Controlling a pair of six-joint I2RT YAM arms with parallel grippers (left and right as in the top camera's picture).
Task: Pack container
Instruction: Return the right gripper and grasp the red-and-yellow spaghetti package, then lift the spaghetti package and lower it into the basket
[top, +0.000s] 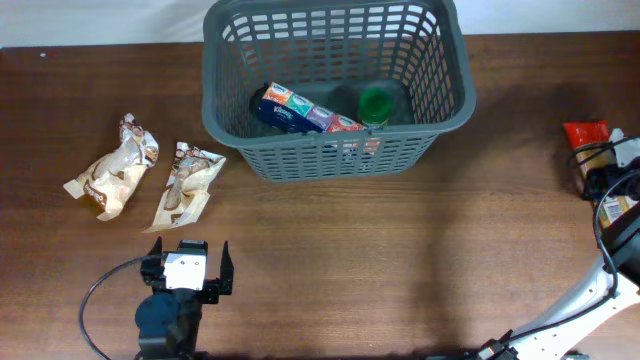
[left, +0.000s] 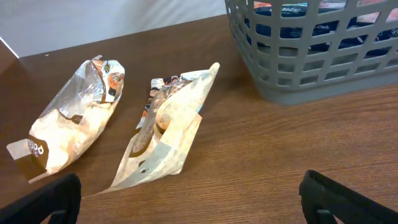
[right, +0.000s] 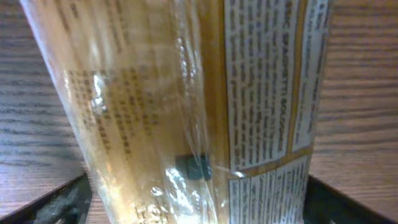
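Observation:
My right gripper is about to grab the spaghetti packet across its middle by the long sides. Both ends will stay free to lay it into the container (top: 335, 150).
The dark grey slotted container (top: 335, 150) stands at the back centre and holds a blue tissue pack (top: 300, 110) and a green-lidded item (top: 377, 104). It also shows in the left wrist view (left: 311, 68). Two cream snack bags (top: 115, 168) (top: 187, 183) lie on the table to its left, and both show in the left wrist view (left: 74, 121) (left: 165, 124). My left gripper (top: 187, 265) (left: 189, 205) is open and empty, just in front of the bags. My right gripper (right: 199, 202) is at the far right, open, its fingers on either side of a clear yellow spaghetti packet (right: 199, 93) with a red end (top: 585, 133).
The wooden table (top: 400, 260) runs across the front. The right arm and its cables (top: 610, 200) sit at the right edge. A white wall lies behind the table's far edge.

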